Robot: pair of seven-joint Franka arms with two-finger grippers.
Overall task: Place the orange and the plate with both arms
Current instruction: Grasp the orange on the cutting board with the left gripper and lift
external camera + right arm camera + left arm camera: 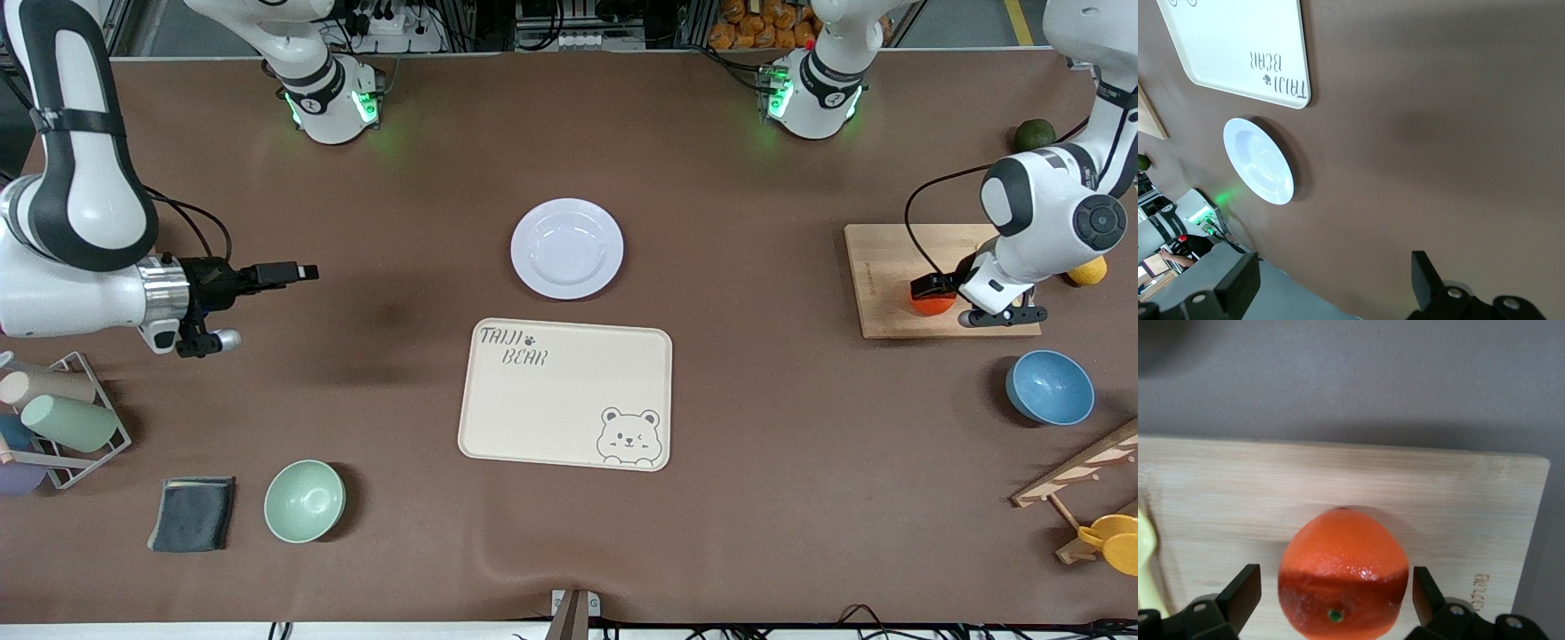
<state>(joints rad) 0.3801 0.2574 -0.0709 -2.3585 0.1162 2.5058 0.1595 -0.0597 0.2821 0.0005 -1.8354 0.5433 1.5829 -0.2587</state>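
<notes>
The orange (933, 305) needs to go on the pale plate (567, 248), so my left gripper will grab the orange's round sides next.
The orange (933, 305) sits on a wooden cutting board (880, 267) at the left arm's end of the table. My left gripper (935, 293) is down over it, open, with one finger on each side. In the left wrist view the orange (1343, 577) lies between the fingers (1245, 587) with a small gap on each side. The pale plate (567, 248) lies empty at mid-table, and it also shows in the right wrist view (1259, 161). My right gripper (302, 271) is open and empty, held above bare table at the right arm's end.
A cream bear tray (565, 394) lies nearer the camera than the plate. A lemon (1089, 269) sits by the board, and a dark green fruit (1034, 134) and a blue bowl (1049, 388) are nearby. A mint bowl (304, 500), a grey cloth (192, 513) and a cup rack (62, 418) are at the right arm's end.
</notes>
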